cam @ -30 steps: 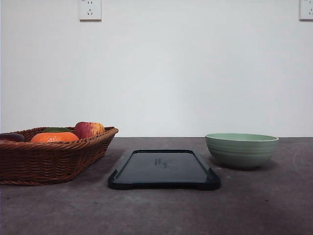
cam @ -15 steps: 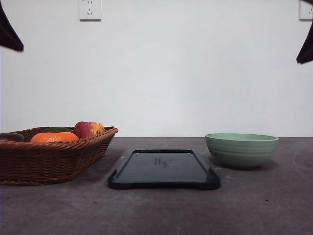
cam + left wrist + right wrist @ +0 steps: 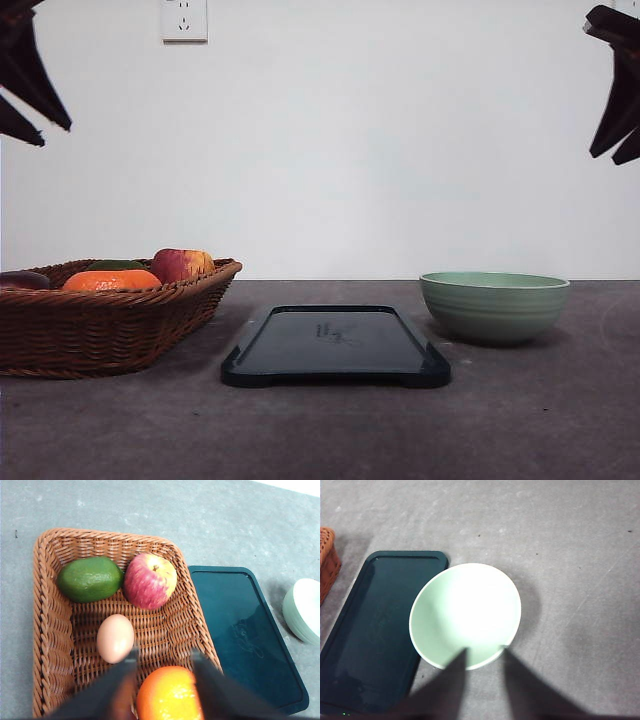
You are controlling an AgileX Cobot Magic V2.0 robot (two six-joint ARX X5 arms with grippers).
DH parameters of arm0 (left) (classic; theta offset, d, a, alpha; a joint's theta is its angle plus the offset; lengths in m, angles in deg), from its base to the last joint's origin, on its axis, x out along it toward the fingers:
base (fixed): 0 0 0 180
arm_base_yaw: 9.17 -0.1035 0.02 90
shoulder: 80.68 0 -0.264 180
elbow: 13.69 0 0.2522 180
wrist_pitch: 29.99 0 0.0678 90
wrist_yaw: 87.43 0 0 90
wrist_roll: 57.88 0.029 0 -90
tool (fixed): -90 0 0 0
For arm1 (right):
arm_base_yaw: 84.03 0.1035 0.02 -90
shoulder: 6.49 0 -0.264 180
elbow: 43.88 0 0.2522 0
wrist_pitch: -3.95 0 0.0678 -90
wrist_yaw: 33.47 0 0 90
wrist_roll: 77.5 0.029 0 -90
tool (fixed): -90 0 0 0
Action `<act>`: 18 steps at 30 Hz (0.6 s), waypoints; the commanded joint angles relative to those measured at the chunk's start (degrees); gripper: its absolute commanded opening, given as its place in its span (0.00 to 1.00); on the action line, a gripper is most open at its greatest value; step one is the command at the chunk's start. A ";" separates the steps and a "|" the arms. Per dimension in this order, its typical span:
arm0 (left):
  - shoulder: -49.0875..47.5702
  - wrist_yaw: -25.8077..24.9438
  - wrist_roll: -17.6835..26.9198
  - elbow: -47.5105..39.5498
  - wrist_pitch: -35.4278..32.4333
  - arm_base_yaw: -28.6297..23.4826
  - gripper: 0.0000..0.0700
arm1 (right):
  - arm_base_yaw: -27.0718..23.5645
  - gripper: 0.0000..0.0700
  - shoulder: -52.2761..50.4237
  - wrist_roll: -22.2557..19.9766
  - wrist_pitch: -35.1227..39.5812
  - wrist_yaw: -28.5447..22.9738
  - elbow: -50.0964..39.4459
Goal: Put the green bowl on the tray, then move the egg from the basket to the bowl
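My left gripper grabs the egg across the facing sides of its middle (image 3: 115, 639) next, since the egg lies lengthwise with rounded, tapering ends.
The green bowl (image 3: 494, 308) stands on the table right of the black tray (image 3: 335, 345), a small gap between them. The wicker basket (image 3: 100, 325) sits to the tray's left. In the left wrist view the tan egg (image 3: 115, 638) lies on the floor of the basket (image 3: 50, 630). My left gripper (image 3: 165, 655) hangs open high above the basket (image 3: 55, 135). My right gripper (image 3: 485, 650) is open high over the bowl (image 3: 465, 615), seen at the front view's top right (image 3: 607, 158). Both hold nothing.
The basket also holds a red-yellow apple (image 3: 150, 581), a green fruit (image 3: 90, 579) and an orange (image 3: 167, 692) close beside the egg. A white wall with sockets (image 3: 184, 20) backs the grey table (image 3: 330, 430).
Both grippers have come down into the front view from its top corners, lower now than half a second ago. Bowl, tray and basket have not moved.
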 commanded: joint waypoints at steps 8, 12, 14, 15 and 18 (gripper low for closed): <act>0.44 -0.28 0.73 1.31 -0.28 0.07 0.44 | -0.42 0.40 5.21 2.02 -8.80 0.01 7.13; 0.44 -0.28 0.70 1.31 -0.33 0.14 0.44 | -0.46 0.40 11.69 1.02 -15.72 0.04 14.33; 0.44 -0.28 0.70 1.31 -0.33 0.15 0.44 | -0.46 0.40 15.41 0.13 -18.43 0.04 17.96; 0.44 -0.28 0.70 1.31 -0.34 0.15 0.44 | -0.46 0.40 17.24 -0.24 -19.56 0.04 19.60; 0.46 -0.28 0.70 1.31 -0.49 0.15 0.44 | -0.46 0.40 22.74 -1.42 -22.08 0.01 23.89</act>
